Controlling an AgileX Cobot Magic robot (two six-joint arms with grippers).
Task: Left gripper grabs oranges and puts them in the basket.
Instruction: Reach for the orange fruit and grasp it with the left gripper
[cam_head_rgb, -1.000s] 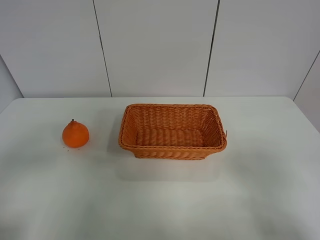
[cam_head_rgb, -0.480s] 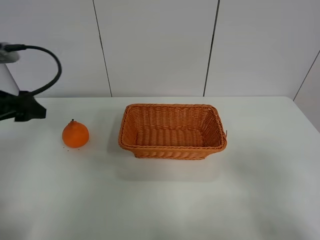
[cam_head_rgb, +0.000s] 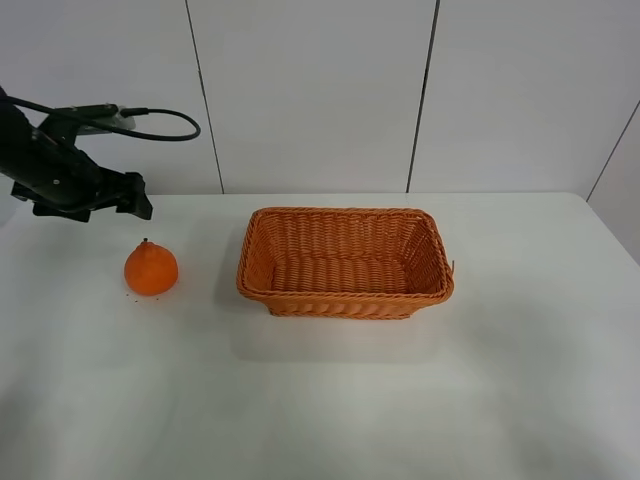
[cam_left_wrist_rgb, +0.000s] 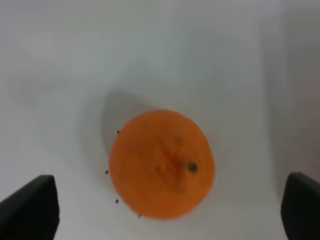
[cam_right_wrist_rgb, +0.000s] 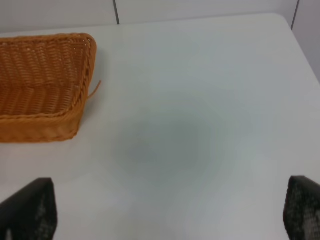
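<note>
Next, my left gripper grabs the orange by its raised neck around the stem (cam_head_rgb: 147, 246), to put it in the wicker basket (cam_head_rgb: 345, 297).
The orange (cam_head_rgb: 151, 269) sits on the white table left of the wicker basket (cam_head_rgb: 345, 297), its dark stem up. My left gripper (cam_head_rgb: 136, 203) hovers above and just behind the orange, apart from it. In the left wrist view the orange (cam_left_wrist_rgb: 162, 164) lies below, centred between the two black fingertips (cam_left_wrist_rgb: 30, 207); the left gripper (cam_left_wrist_rgb: 167, 215) is open and empty. The basket is empty. My right gripper (cam_right_wrist_rgb: 165, 215) is open and empty over bare table to the right of the basket (cam_right_wrist_rgb: 40, 127); it does not show in the high view.
The white table (cam_head_rgb: 320, 400) ends at a pale panelled wall behind. A black cable (cam_head_rgb: 160, 115) loops over the left arm. Small dark specks lie on the table around the orange.
The left arm came in from the left edge of the high view and moved right, to hover over the orange. The orange and basket have not moved.
</note>
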